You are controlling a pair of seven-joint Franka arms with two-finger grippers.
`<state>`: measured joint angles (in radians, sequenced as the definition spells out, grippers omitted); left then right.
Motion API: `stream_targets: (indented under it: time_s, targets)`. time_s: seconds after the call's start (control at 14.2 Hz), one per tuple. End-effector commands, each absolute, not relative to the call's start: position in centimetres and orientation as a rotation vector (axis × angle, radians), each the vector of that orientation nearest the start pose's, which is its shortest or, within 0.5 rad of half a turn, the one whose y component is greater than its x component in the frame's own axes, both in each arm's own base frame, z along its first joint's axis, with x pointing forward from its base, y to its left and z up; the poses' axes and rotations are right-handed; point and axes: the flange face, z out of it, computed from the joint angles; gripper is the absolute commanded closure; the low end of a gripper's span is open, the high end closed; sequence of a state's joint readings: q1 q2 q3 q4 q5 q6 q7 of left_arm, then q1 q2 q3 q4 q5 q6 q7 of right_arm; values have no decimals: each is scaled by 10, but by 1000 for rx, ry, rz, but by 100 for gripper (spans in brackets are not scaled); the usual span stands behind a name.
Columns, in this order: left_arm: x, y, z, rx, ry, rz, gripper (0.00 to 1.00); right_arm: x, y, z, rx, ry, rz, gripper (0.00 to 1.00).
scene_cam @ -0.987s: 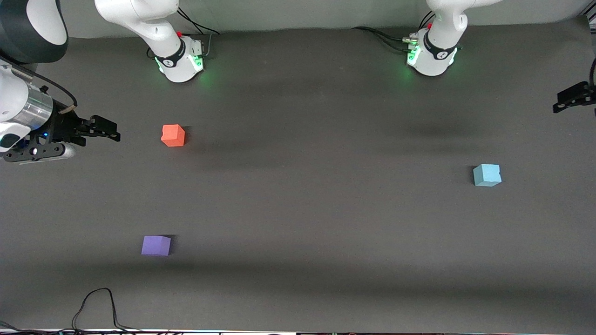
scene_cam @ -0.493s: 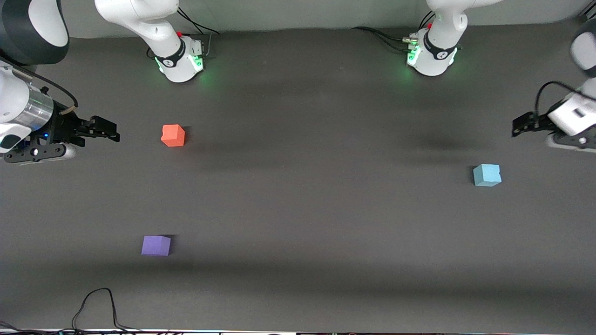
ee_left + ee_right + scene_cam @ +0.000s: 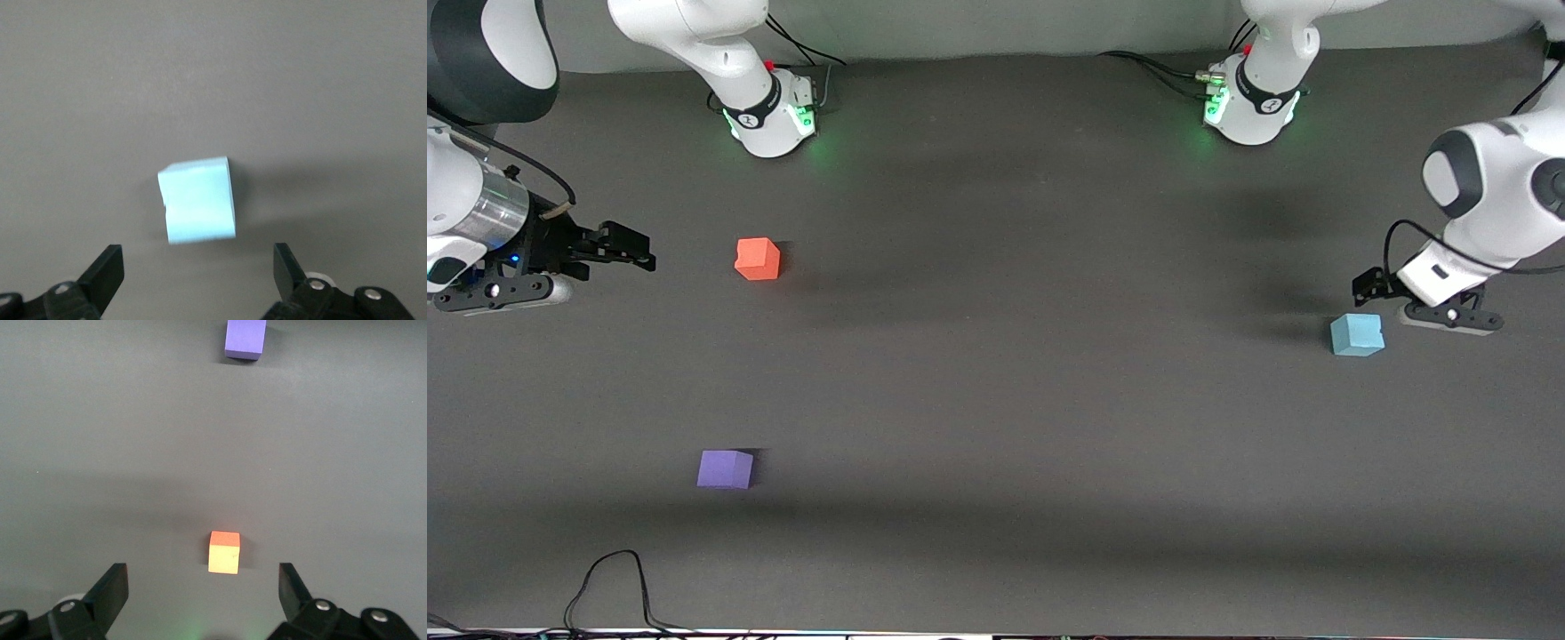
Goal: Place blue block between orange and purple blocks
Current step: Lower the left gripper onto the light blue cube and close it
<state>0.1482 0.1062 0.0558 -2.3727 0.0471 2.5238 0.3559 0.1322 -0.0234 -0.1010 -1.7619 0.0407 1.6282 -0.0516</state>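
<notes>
I next need to grab the light blue block (image 3: 1357, 335) by its opposite sides with my left gripper, to set it between the orange and purple blocks.
The light blue block (image 3: 1357, 335) lies on the dark table toward the left arm's end. In the left wrist view the blue block (image 3: 197, 200) sits just ahead of the open fingers, not between them. My left gripper (image 3: 1366, 286) (image 3: 198, 267) is open and empty, over the table close beside the blue block. The orange block (image 3: 757, 259) (image 3: 224, 552) and the purple block (image 3: 725, 468) (image 3: 245, 339) lie toward the right arm's end, the purple one nearer the front camera. My right gripper (image 3: 639, 254) (image 3: 202, 590) is open, empty, and waits beside the orange block.
The two arm bases (image 3: 769, 116) (image 3: 1249, 102) stand along the table's edge farthest from the front camera. A black cable (image 3: 609, 582) loops on the table edge nearest the camera, close to the purple block.
My left arm has swung in from the table's end and come down close to the blue block. The right arm and all three blocks have not moved.
</notes>
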Motion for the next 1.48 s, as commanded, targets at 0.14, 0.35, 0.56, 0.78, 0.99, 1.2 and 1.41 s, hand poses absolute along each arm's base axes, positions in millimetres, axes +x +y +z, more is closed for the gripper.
stream_targets:
  time_s: [0.14, 0.35, 0.56, 0.78, 0.99, 1.2, 1.41]
  targets:
    - [509, 109, 225, -3053, 320, -135, 0, 544, 20, 555, -3108, -164, 174, 0]
    - [507, 109, 204, -3054, 321, -124, 0, 544, 20, 554, -3108, -166, 176, 0]
    - [506, 109, 194, -3059, 322, -97, 0, 546, 21, 551, -3108, -171, 183, 0]
    - [510, 110, 196, -3059, 324, -96, 38, 547, 20, 552, -3109, -169, 181, 0]
    - [511, 110, 197, -3059, 319, -99, 70, 550, 20, 556, -3111, -164, 167, 0]
    - [522, 113, 213, -3058, 312, -98, 70, 558, 21, 561, -3115, -150, 145, 0]
    - [571, 108, 302, -3097, 286, 120, 70, 565, 19, 568, -3116, -138, 119, 0]
